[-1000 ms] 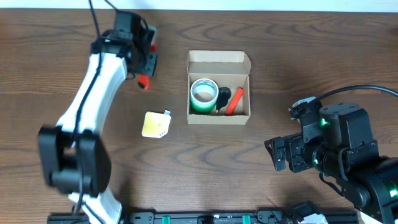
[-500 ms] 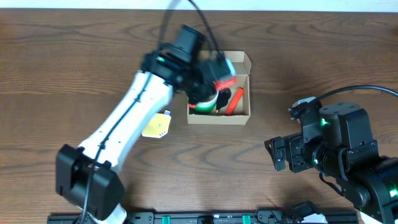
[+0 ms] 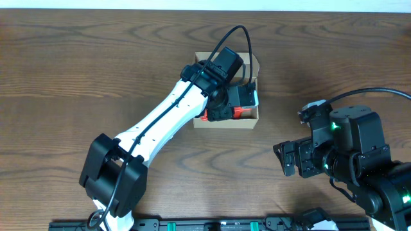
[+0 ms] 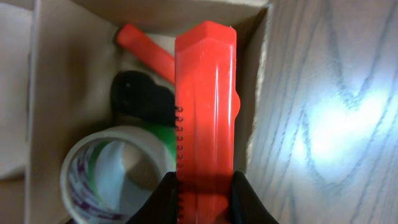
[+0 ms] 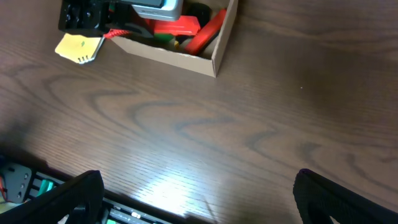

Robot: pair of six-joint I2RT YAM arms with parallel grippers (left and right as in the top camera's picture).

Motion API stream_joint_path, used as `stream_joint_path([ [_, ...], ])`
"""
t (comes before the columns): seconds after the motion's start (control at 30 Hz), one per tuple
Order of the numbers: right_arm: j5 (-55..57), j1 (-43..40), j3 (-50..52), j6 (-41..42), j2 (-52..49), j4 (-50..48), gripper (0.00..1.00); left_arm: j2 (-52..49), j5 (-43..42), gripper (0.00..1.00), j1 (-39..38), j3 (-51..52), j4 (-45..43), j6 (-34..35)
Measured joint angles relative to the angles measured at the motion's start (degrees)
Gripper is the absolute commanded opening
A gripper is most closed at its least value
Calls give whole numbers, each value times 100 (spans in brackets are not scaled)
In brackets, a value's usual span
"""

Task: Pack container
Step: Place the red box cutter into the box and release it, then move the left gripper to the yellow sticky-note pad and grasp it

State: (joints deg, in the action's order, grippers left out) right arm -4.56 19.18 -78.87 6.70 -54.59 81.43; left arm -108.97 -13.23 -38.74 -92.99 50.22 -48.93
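Note:
The red plastic tool is within the box's sides and would land in the box, so my left gripper needs to open its fingers.
The container, a tan cardboard box with open flaps, sits at the table's middle back. It also shows in the left wrist view and the right wrist view. My left gripper hovers over the box's front part, shut on a red plastic tool that points along the front wall. Inside lie a green-and-white tape roll, a black object and a red marker. My right gripper is open and empty over bare table at the front right.
A small yellow packet lies on the table left of the box; in the overhead view my left arm covers it. The left arm stretches diagonally from the front left to the box.
My left arm has swung from the table's back left to over the box, carrying the red tool. The right arm has not moved.

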Motion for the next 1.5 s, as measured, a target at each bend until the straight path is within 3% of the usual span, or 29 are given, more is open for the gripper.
stream_joint_path([
  [0.13, 0, 0, 0, 2, 0, 0, 99, -2, 120, 11, 0, 0, -4, -52],
  [0.17, 0, 0, 0, 0, 0, 0, 99, 0, 140, 16, 0, 0, -4, -61],
  [0.27, 0, 0, -2, 0, 0, 0, 99, 0, 177, 45, 0, 0, -7, -98],
  [0.3, 0, 0, 0, 2, 0, 0, 99, -2, 179, 47, 0, 0, -9, -109],
  [0.83, 0, 0, 0, 0, 0, 2, 99, 0, 407, 51, 0, -33, 68, 254],
  [0.9, 0, 0, 0, 0, 0, 2, 99, 2, 625, 57, 4, -131, 216, 466],
  [0.93, 0, 0, 0, 0, 0, 2, 99, 22, 769, 69, 13, -203, 315, 599],
  [0.97, 0, 0, 0, 0, 0, 0, 99, 59, 914, 89, 31, -269, 385, 728],
  [1.0, 0, 0, 0, 0, 0, 0, 99, 114, 1025, 95, 57, -323, 420, 852],
  [1.23, 0, 0, 0, 0, 0, 0, 99, 975, 1582, 95, 627, -481, 774, 2083],
  [1.5, 0, 0, 0, 2, 0, 0, 99, 1674, 1847, 95, 1703, -542, 1478, 4454],
])
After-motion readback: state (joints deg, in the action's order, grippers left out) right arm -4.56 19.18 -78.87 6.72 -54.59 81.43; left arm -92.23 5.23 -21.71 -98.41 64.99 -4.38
